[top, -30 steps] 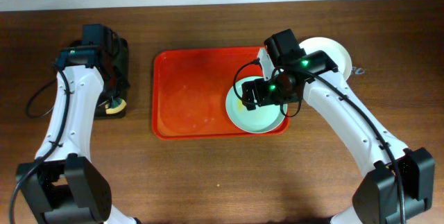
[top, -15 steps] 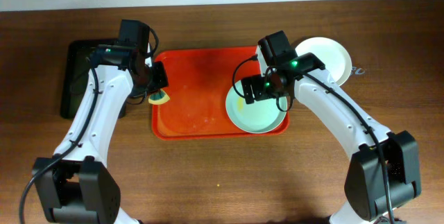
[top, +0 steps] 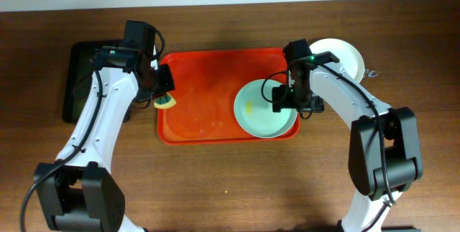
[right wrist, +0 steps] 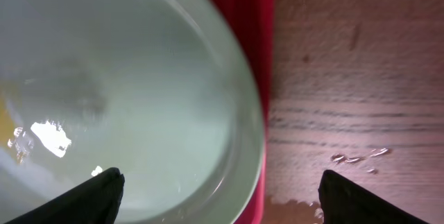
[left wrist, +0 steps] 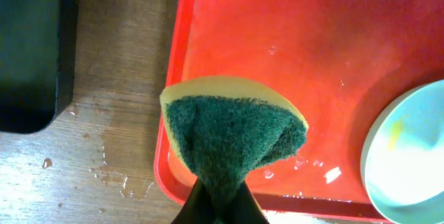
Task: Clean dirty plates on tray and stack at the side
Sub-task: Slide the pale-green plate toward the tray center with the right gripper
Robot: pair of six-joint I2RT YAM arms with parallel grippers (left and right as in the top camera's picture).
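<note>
I will next grab the mint-green plate with my right gripper by its rim on the side away from the sponge (left wrist: 232,130), so its smeared side stays open to clean.
A pale mint-green plate (top: 260,110) with a small yellow smear lies at the right end of the red-orange tray (top: 201,95); both also show in the right wrist view, the plate (right wrist: 139,99) and the tray rim (right wrist: 260,16). A white plate (top: 343,58) lies on the table to the right of the tray. My left gripper (top: 161,97) is shut on a green and yellow sponge (left wrist: 232,130) over the tray's left rim (left wrist: 177,57). My right gripper (top: 293,103) is open, its fingers (right wrist: 218,189) straddling the mint plate's right rim.
A black tray (top: 77,81) sits on the wooden table left of the red tray and shows in the left wrist view (left wrist: 31,44). Water drops lie on the table beside both trays.
My left arm carried the sponge from the black tray to the red tray's left rim. My right gripper moved from above the plate's middle over to its right rim.
</note>
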